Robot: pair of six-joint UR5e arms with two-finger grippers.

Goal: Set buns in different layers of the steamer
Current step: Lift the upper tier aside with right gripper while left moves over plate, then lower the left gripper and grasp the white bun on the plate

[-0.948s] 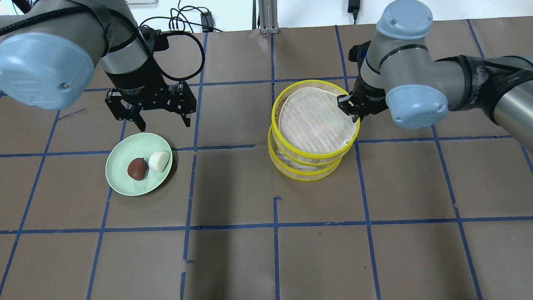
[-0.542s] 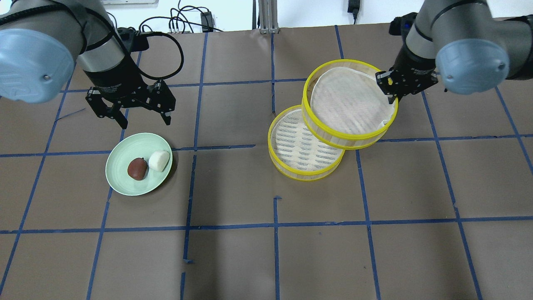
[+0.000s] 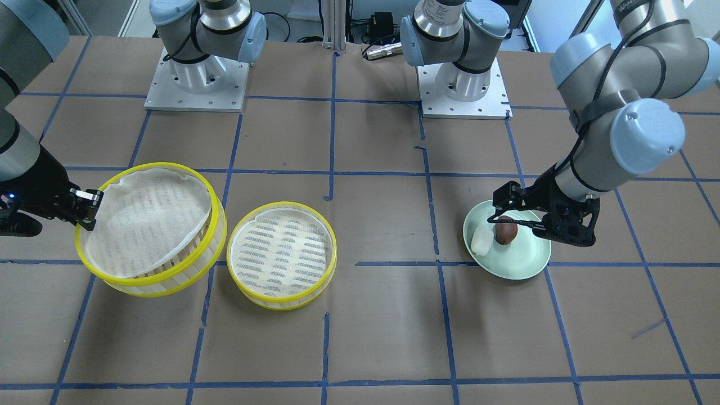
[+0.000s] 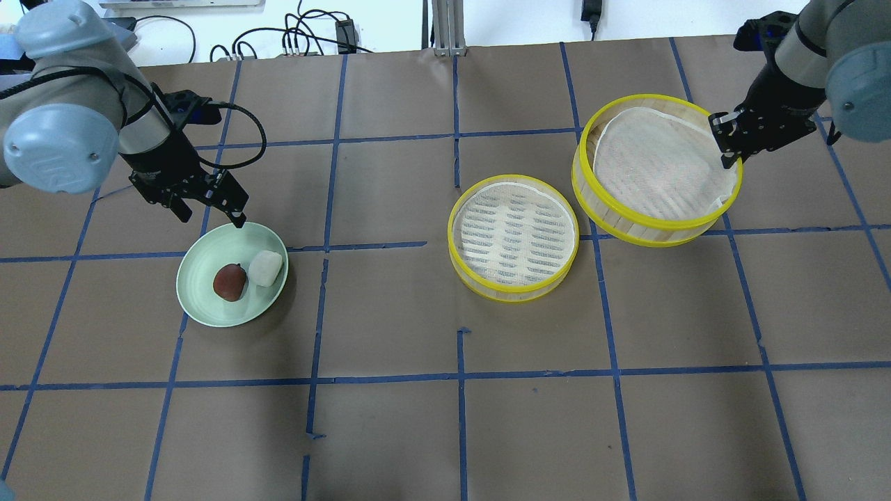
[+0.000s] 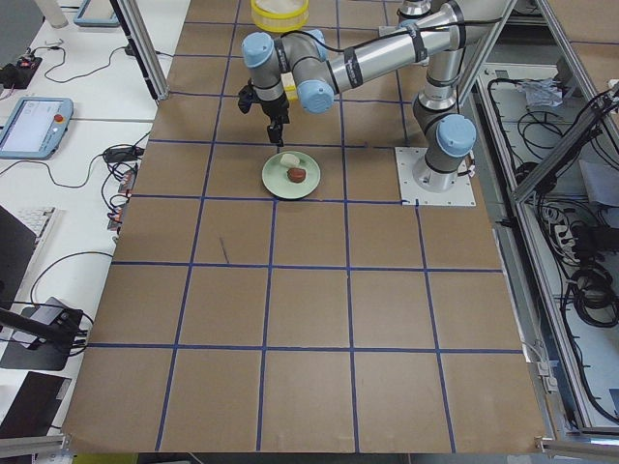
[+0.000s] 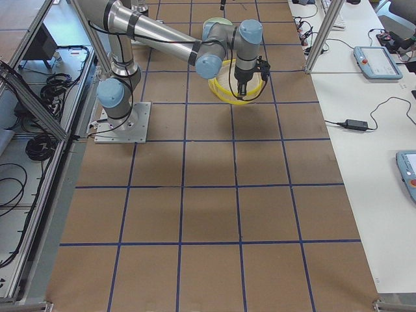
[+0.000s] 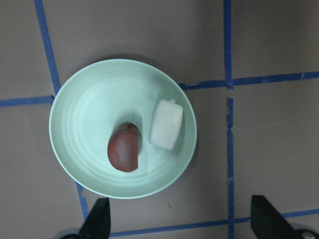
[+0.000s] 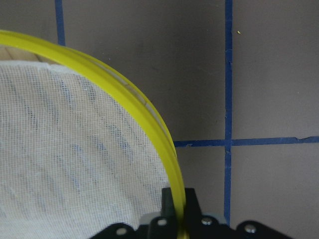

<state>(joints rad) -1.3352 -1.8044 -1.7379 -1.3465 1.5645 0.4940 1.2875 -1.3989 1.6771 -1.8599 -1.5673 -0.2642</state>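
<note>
The left gripper takes hold of the white bun by its long sides next, to set it in the lower steamer level point(image 3: 281, 251).
My right gripper point(image 4: 727, 146) is shut on the yellow rim of the upper steamer tier point(image 4: 626, 219) and holds it tilted, to the right of the lower tier point(image 4: 514, 287). The lower tier sits on the table with its white liner showing. The right wrist view shows the fingers point(image 8: 174, 201) clamped on that rim point(image 8: 149, 117). A reddish-brown bun point(image 4: 229, 282) and a white bun point(image 4: 265, 267) lie side by side on the pale green plate point(image 4: 202, 299). My left gripper point(image 4: 212, 217) is open and empty, just above the plate's far edge. The left wrist view shows both buns, brown point(image 7: 123, 148) and white point(image 7: 166, 124).
The table is brown paper with a blue tape grid. Both arm bases point(image 3: 197, 84) stand at the robot's side. Cables lie beyond the table's far edge point(image 4: 306, 35).
My right gripper has carried the upper tier off the lower one, to the right and farther back. My left gripper has moved left and down to the plate's far edge, still open.
</note>
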